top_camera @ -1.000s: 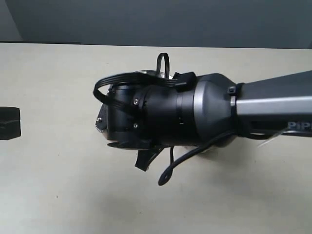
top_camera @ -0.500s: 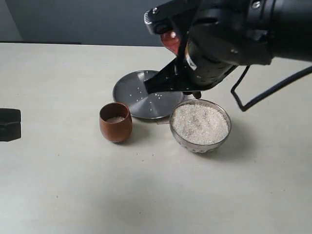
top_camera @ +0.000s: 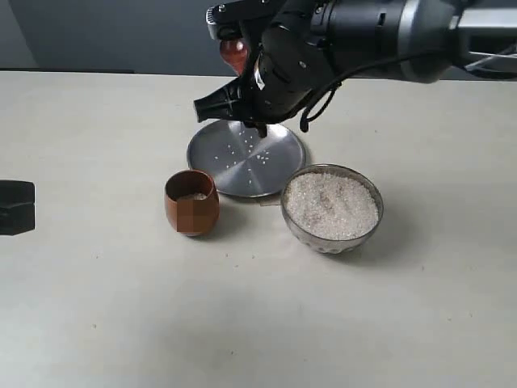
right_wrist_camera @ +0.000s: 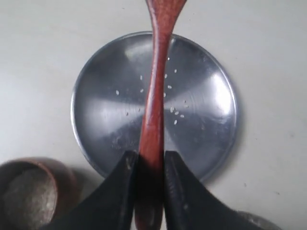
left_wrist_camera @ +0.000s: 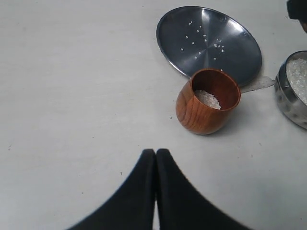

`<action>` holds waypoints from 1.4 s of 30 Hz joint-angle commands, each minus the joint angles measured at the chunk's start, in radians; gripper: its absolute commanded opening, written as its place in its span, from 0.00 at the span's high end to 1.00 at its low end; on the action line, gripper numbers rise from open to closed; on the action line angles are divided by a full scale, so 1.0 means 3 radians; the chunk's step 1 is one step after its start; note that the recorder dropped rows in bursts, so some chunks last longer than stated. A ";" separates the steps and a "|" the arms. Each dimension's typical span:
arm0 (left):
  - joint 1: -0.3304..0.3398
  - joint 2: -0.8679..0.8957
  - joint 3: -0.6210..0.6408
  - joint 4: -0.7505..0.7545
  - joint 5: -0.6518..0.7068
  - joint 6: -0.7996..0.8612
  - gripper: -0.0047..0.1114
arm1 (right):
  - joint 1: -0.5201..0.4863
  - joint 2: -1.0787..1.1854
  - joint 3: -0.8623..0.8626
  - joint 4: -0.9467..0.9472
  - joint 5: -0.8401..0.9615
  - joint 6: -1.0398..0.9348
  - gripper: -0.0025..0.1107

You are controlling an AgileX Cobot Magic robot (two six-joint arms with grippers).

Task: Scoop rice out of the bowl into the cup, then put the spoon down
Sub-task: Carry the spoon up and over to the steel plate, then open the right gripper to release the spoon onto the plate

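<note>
My right gripper stays closed on the spoon for now, until lowered inside the plate, since the spoon's head hangs high beyond the steel plate's far rim (top_camera: 286, 128).
The spoon (right_wrist_camera: 154, 96) is pinched by its handle in my right gripper (right_wrist_camera: 150, 157), which is shut on it above the steel plate. Its head (top_camera: 234, 52) pokes out past the fingers in the exterior view, where the right gripper (top_camera: 230, 101) hangs over the plate's far side. The wooden cup (top_camera: 191, 202) (left_wrist_camera: 207, 108) stands upright with a little rice (left_wrist_camera: 207, 98) inside. To its right, the metal bowl (top_camera: 332, 234) is heaped with rice (top_camera: 332, 204). My left gripper (left_wrist_camera: 156, 153) is shut and empty, low over the table short of the cup.
A flat steel plate (top_camera: 275, 166) (right_wrist_camera: 206, 110) with several stray grains lies behind the cup and bowl. A flat strip of tape lies on the table (left_wrist_camera: 256, 85) between plate and bowl. The left gripper (top_camera: 16, 206) shows at the exterior view's left edge.
The right arm, which blocked the exterior view a second ago, has swung up and back, then left, carrying the spoon over the plate. The left gripper has stayed still.
</note>
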 commanded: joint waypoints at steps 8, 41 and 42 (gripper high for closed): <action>-0.0023 0.0005 -0.0005 -0.0061 -0.0043 -0.0002 0.96 | -0.0107 0.0823 -0.0421 0.0262 -0.0203 -0.0161 0.98; -0.0023 0.0005 -0.0005 -0.0073 -0.0067 -0.0002 0.96 | -0.0209 0.0696 -0.0421 0.0331 -0.0156 -0.0081 0.65; -0.0023 0.0005 -0.0005 -0.0080 -0.0067 -0.0002 0.96 | -0.0209 0.0592 -0.0421 0.0289 -0.0090 -0.0107 0.69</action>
